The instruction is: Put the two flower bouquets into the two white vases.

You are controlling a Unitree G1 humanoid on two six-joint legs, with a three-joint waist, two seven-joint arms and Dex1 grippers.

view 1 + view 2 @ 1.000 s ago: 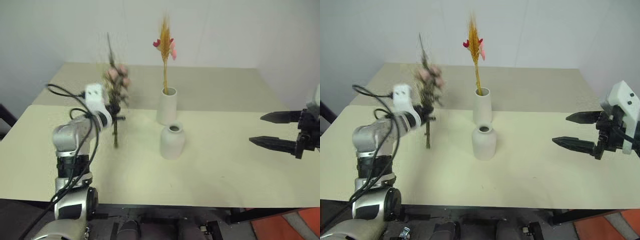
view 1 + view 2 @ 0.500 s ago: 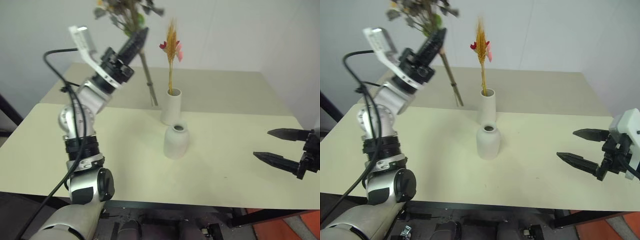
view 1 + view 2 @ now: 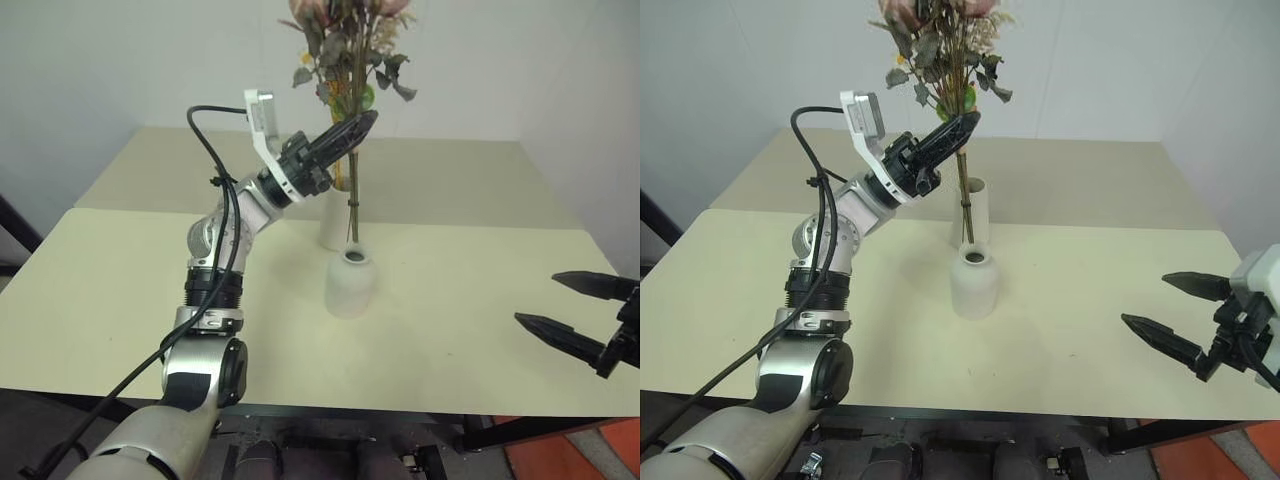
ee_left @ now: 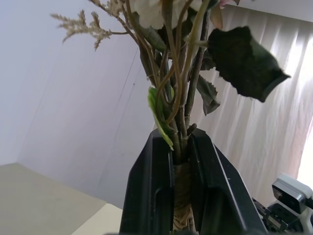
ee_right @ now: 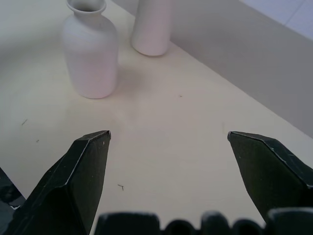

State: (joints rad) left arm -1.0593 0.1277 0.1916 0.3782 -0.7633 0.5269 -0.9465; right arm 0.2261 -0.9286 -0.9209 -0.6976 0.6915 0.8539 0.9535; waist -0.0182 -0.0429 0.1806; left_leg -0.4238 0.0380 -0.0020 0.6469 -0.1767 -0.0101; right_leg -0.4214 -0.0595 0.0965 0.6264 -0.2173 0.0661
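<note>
I should lower the full rose bouquet with my left gripper before I open it. The stem ends are still above the opening of the rounded vase.
My left gripper is shut on the stems of the full rose bouquet, holding it upright above the table. The stem ends hang just over the mouth of the shorter rounded vase; I cannot tell whether they touch it. Right behind it stands the taller white vase, partly covered by the arm. The thin bouquet is hidden behind the roses and the gripper. In the left wrist view both fingers press on the bundled stems. My right gripper hangs open at the right, well clear of the vases.
The two vases stand mid-table on the cream tabletop, seen also from the right wrist as the rounded vase and the tall vase. A black cable loops along the left arm. A wall rises behind the table's far edge.
The left arm has swung the rose bouquet rightward and turned it upright, bringing the stems over the short vase. The right gripper has drawn back a little and stays open.
</note>
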